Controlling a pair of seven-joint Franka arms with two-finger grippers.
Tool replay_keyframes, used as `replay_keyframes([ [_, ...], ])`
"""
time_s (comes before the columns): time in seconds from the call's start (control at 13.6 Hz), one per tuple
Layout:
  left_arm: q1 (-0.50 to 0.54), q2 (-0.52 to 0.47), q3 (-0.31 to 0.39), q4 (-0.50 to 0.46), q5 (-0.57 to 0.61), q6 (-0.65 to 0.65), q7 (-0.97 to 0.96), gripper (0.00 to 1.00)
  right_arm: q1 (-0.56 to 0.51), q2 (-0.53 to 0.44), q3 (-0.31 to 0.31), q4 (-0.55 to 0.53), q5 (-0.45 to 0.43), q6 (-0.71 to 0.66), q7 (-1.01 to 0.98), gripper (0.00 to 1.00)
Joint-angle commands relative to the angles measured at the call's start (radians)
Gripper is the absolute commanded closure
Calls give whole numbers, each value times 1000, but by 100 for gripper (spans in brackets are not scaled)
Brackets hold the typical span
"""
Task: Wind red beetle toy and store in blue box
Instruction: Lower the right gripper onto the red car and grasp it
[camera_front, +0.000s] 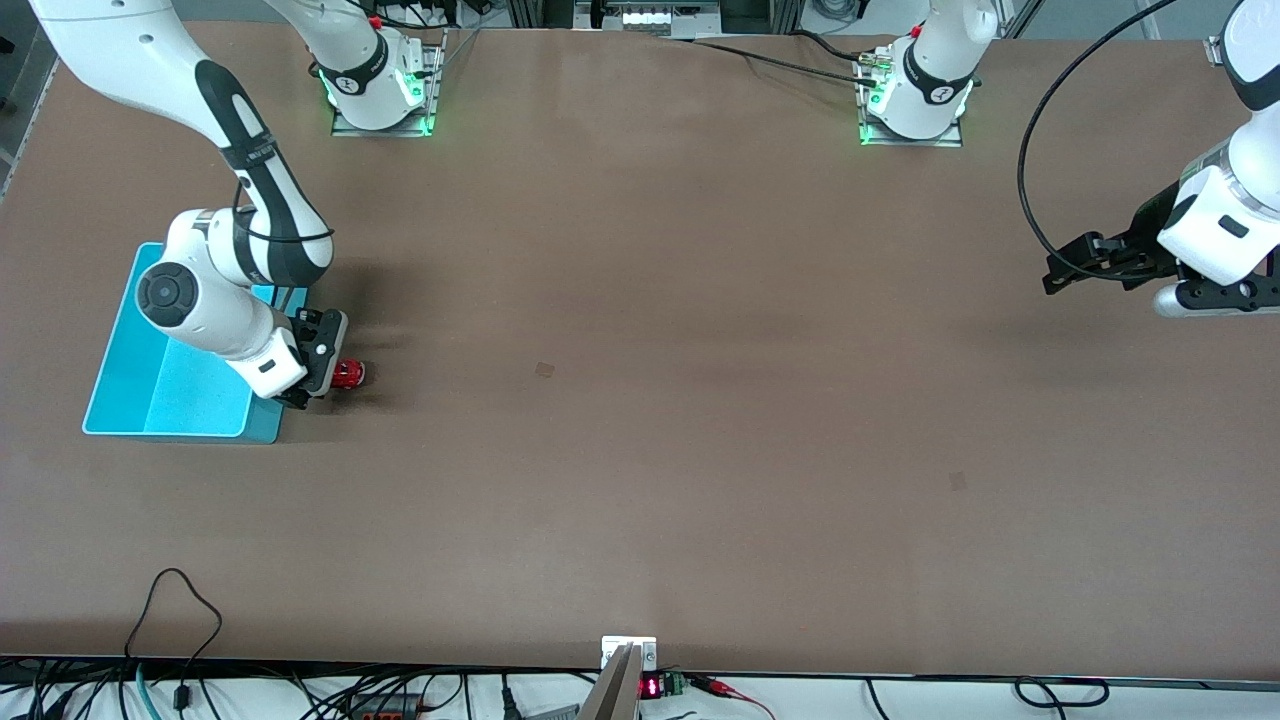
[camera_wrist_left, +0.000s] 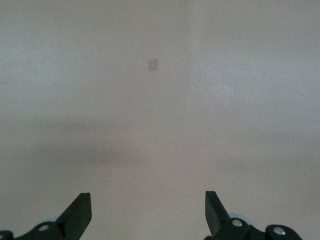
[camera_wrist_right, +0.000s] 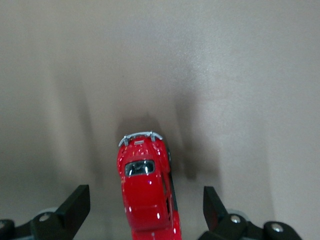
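Observation:
I should next pick up the red beetle toy by its sides along the roof (camera_front: 348, 374) with my right gripper, so that it can be stored in the blue box (camera_front: 170, 395).
The red beetle toy (camera_front: 348, 374) stands on the brown table right beside the blue box (camera_front: 170, 395), toward the right arm's end. In the right wrist view the toy (camera_wrist_right: 148, 205) lies between my open fingers, with a gap on each side. My right gripper (camera_front: 325, 385) is low over the toy, open and not touching it (camera_wrist_right: 145, 194). My left gripper (camera_front: 1068, 265) waits open and empty over bare table at the left arm's end, and its wrist view (camera_wrist_left: 147, 201) shows only table.
The blue box is open-topped and nothing shows inside; the right arm's wrist hangs over its rim. Small darker patches mark the table (camera_front: 544, 369) (camera_front: 958, 481). Cables and a small device (camera_front: 630, 670) lie along the front edge.

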Motion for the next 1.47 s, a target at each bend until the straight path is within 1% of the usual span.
replay_keyframes([
  [0.0, 5, -27, 7, -10, 22, -21, 99, 0, -9, 5, 6, -45, -11, 75, -25, 0],
  [0.15, 21, -18, 9, 2, 19, -26, 113, 0, -14, 11, 6, -49, -11, 75, -25, 0],
  [0.29, 23, -25, 7, 48, 20, -53, 53, 0, -21, 14, 6, -49, -11, 75, -26, 0],
  [0.37, 23, -19, 9, 69, 20, -61, 58, 0, -21, 14, 6, -49, -11, 75, -26, 7],
  [0.44, 23, -21, 4, 65, 22, -64, 52, 0, -21, 16, 6, -48, -11, 75, -37, 24],
  [0.51, 23, -25, 3, 62, 22, -81, 53, 0, -21, 16, 6, -46, -11, 73, -42, 51],
  [0.59, 25, -29, 3, 62, 22, -94, 52, 0, -21, 14, 6, -45, -11, 73, -43, 73],
  [0.66, 26, -30, 3, 60, 20, -99, 47, 0, -21, 14, 6, -42, -11, 73, -40, 91],
  [0.81, 28, -30, -3, 65, 20, -104, 47, 0, -15, 16, 6, -31, -2, 76, -23, 99],
  [0.96, 28, -32, -3, 65, 20, -102, 47, 0, -8, 17, 7, -8, 7, 73, -7, 100],
  [1.03, 28, -32, -3, 65, 20, -99, 47, 0, 0, 19, 6, 16, 13, 70, 45, 100],
  [1.18, 28, -32, -3, 65, 20, -98, 47, 0, 47, 19, 9, 76, 15, 44, 227, 100],
  [1.4, 28, -30, -3, 66, 20, -96, 47, 0, 97, 1, 18, 191, 30, -165, 537, 100],
])
